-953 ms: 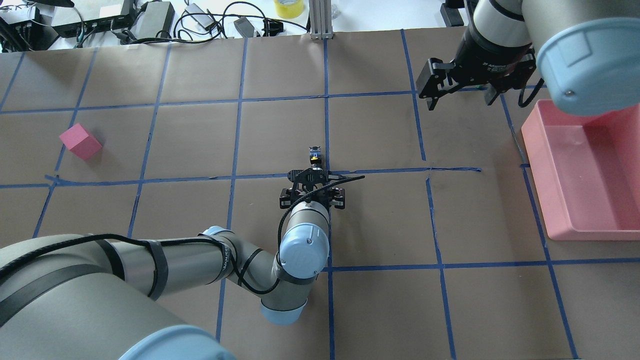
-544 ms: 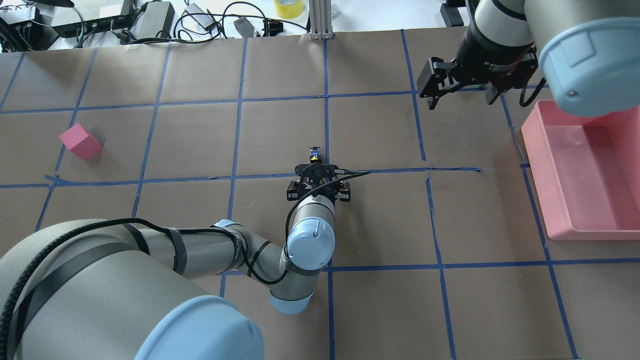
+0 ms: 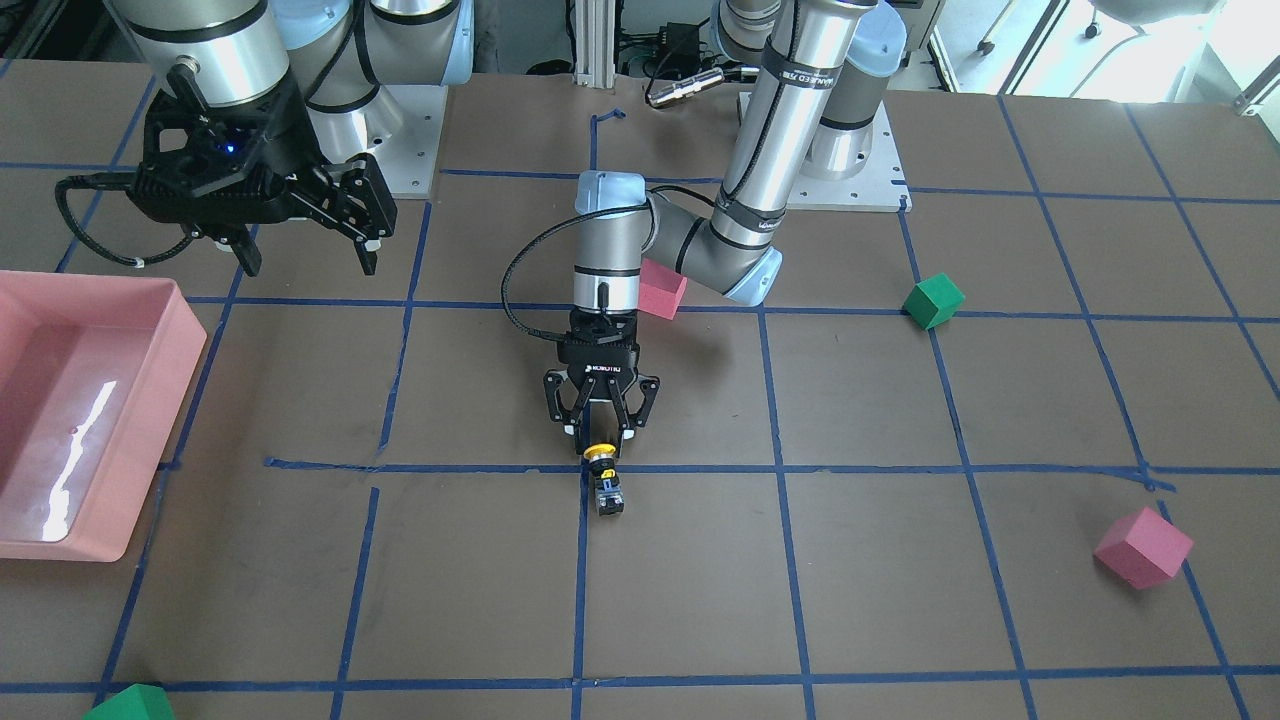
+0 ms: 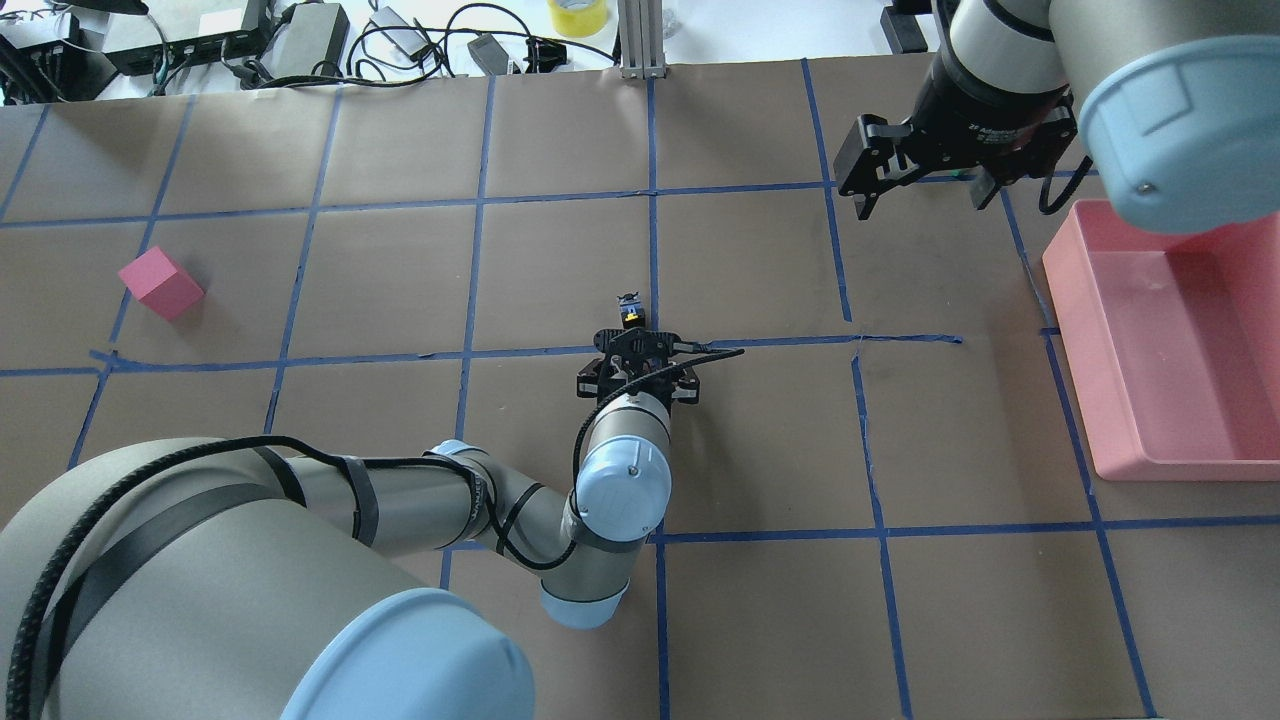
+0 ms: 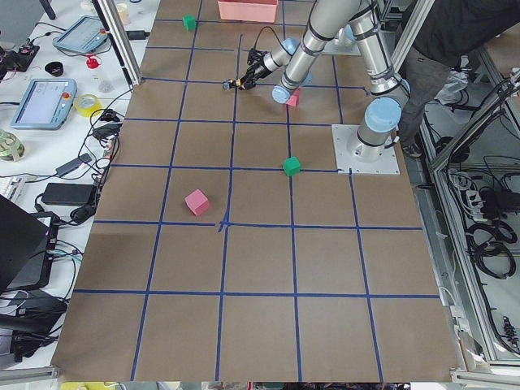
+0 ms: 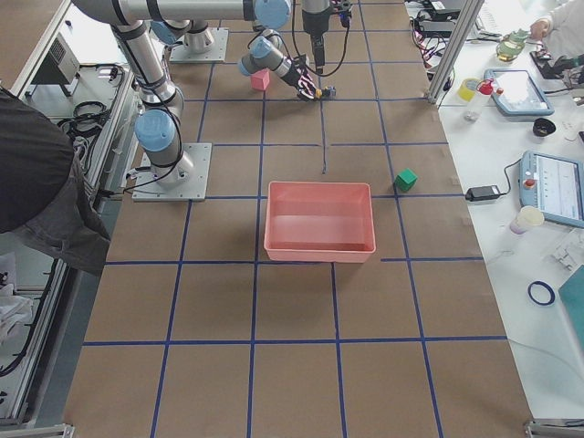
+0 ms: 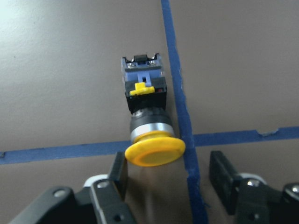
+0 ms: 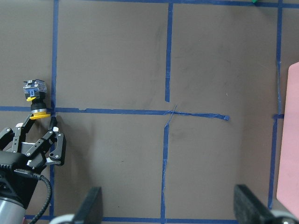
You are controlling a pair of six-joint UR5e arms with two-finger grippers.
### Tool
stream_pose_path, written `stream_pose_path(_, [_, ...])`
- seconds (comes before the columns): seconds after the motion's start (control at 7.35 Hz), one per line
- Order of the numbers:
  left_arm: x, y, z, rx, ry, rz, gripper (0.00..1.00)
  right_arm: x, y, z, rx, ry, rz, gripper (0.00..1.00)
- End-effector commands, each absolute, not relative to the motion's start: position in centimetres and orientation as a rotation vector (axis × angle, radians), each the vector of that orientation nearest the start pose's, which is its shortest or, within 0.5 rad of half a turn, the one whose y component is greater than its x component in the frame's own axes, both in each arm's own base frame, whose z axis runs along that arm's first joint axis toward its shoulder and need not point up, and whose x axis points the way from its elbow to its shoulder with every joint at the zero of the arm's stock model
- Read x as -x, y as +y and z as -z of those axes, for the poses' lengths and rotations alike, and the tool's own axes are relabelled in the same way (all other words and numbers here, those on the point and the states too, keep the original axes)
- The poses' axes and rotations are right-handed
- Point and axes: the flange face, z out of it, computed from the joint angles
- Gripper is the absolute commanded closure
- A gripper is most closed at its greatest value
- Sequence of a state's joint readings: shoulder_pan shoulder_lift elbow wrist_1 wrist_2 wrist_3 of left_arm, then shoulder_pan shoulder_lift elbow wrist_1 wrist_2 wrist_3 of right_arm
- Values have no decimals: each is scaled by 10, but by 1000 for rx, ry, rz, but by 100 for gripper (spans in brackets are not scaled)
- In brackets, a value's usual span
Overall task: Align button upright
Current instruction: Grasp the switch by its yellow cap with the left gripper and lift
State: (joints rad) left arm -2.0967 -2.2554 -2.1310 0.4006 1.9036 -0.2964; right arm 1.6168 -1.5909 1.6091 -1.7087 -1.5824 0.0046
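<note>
My left gripper will next pick up the button, holding it by its yellow cap (image 3: 600, 451) (image 7: 155, 151), so that I can set the button upright.
The button (image 3: 604, 482) lies on its side on the brown table, right beside a blue tape line. Its yellow cap (image 7: 155, 151) points at my left gripper and its black and blue body points away. It also shows in the overhead view (image 4: 630, 312) and the right wrist view (image 8: 35, 99). My left gripper (image 7: 170, 179) is open and low over the table, its fingertips flanking the cap's edge with one touching it. It also shows in the front view (image 3: 600, 443). My right gripper (image 4: 922, 200) is open and empty, high above the table's far right.
A pink tray (image 4: 1120, 420) stands at the right edge. A pink cube (image 4: 160, 283) sits far left. In the front view another pink cube (image 3: 661, 288) sits behind my left arm, a green cube (image 3: 932, 301) is further off, and another green cube (image 3: 130, 703) is at the near corner.
My left gripper has moved forward and slightly right toward the button, closing the gap to its yellow cap. The button has turned slightly. My right gripper has barely shifted.
</note>
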Motion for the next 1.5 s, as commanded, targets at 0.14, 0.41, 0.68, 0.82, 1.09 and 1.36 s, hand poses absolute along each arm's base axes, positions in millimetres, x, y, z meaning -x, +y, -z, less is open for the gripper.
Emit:
stream_pose_path(0.14, [357, -426, -141, -154, 2894, 1215, 100, -155, -489, -491, 64, 3141, 179, 0])
stream_pose_path(0.41, [349, -462, -184, -130, 2930, 1025, 100, -155, -488, -490, 65, 3139, 176, 0])
stream_pose_path(0.68, [335, -485, -229, -98, 3070, 817, 100, -155, -488, -490, 64, 3139, 176, 0])
stream_pose_path(0.82, [327, -496, -248, -45, 3176, 681, 100, -156, -489, -490, 65, 3136, 178, 0])
stream_pose_path(1.09, [326, -517, -281, 355, 3322, 237, 100, -155, -488, -490, 64, 3139, 176, 0])
stream_pose_path(1.36, [335, -537, -280, 786, 3308, -94, 100, -155, -488, -490, 65, 3138, 176, 0])
